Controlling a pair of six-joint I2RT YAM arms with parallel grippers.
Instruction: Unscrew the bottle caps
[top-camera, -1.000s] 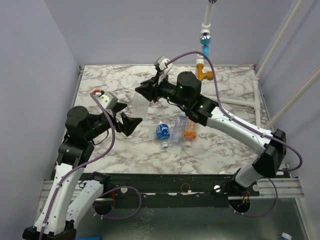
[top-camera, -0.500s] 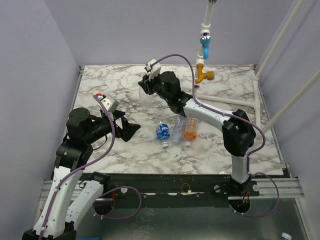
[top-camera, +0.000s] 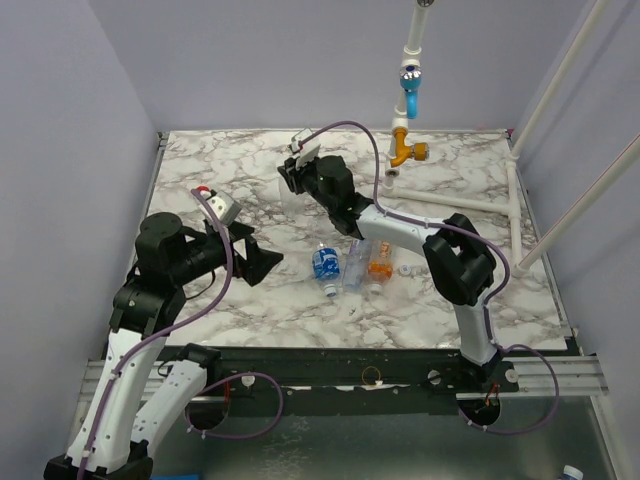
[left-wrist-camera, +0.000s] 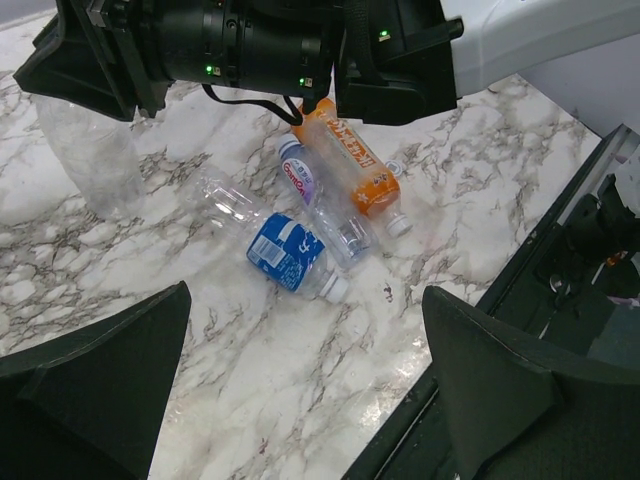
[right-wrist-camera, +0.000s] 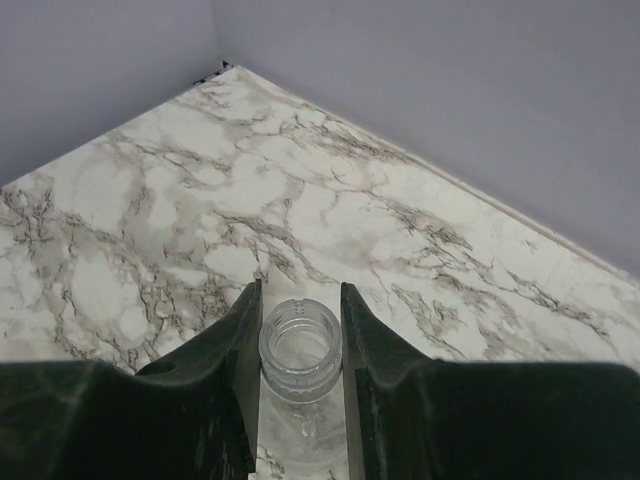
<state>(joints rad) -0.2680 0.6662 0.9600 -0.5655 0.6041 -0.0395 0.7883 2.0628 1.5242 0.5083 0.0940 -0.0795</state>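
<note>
The bottom of the clear unlabelled bottle is touching the flat marble, so the bottle would stand on the tabletop if let go. My right gripper should open now.
My right gripper is shut on the threaded neck of the clear unlabelled bottle, whose mouth shows open with no cap on it. In the top view that gripper holds the bottle near the table's back middle. Three bottles lie together: blue-labelled, slim light-blue-labelled and orange. White caps show on the blue-labelled bottle and the orange one. A loose white cap lies right of the orange bottle. My left gripper hangs open and empty, left of the group.
A white pipe with blue and orange fittings stands at the table's back edge. White pipes run along the right side. The black front rail borders the marble table.
The right arm has folded in, its elbow swinging left and back, while its gripper has lowered the clear bottle to the table. The left arm has barely shifted.
</note>
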